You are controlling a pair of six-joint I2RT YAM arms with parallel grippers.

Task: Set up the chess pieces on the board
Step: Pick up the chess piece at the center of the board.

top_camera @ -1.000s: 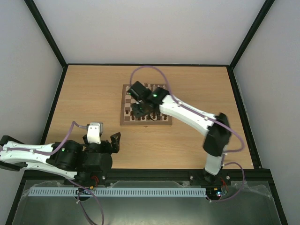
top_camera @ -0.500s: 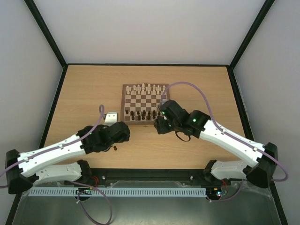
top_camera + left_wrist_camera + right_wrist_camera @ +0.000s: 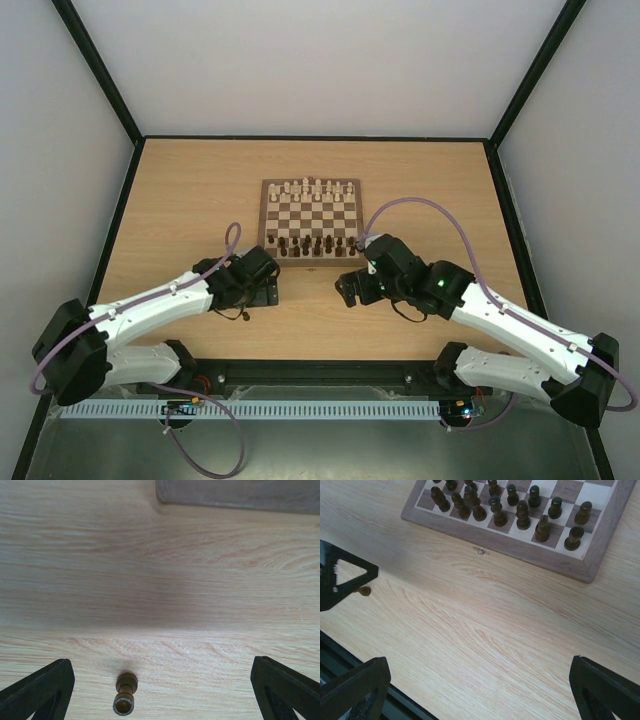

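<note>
The left gripper isn't ready to close yet: its fingers are above and past the dark piece toward the board point(image 3: 311, 222), so it should first move back and down.
The board point(image 3: 311, 222) lies at mid-table, with dark brown chess pieces point(image 3: 312, 243) standing on its near rows and cream ones on the far rows. One dark piece point(image 3: 125, 700) stands upright on the table, between the open fingers of my left gripper point(image 3: 160, 692) and nearer the left finger. That gripper point(image 3: 263, 291) hovers just off the board's near left corner. My right gripper point(image 3: 349, 287) is open over bare table in front of the board's near right corner, nothing between its fingers point(image 3: 355, 690). In the right wrist view the lone standing piece point(image 3: 364, 591) shows beside the left gripper's finger.
A small silver speck point(image 3: 480, 551) sits on the table against the board's near edge point(image 3: 520, 547). The table's black front rail point(image 3: 320, 372) runs close behind both arms. Black frame posts stand at the table's far corners.
The right arm has drawn back from over the board to the table in front of it, and its jaws have opened. The left arm has swung in towards the board's near left corner.
</note>
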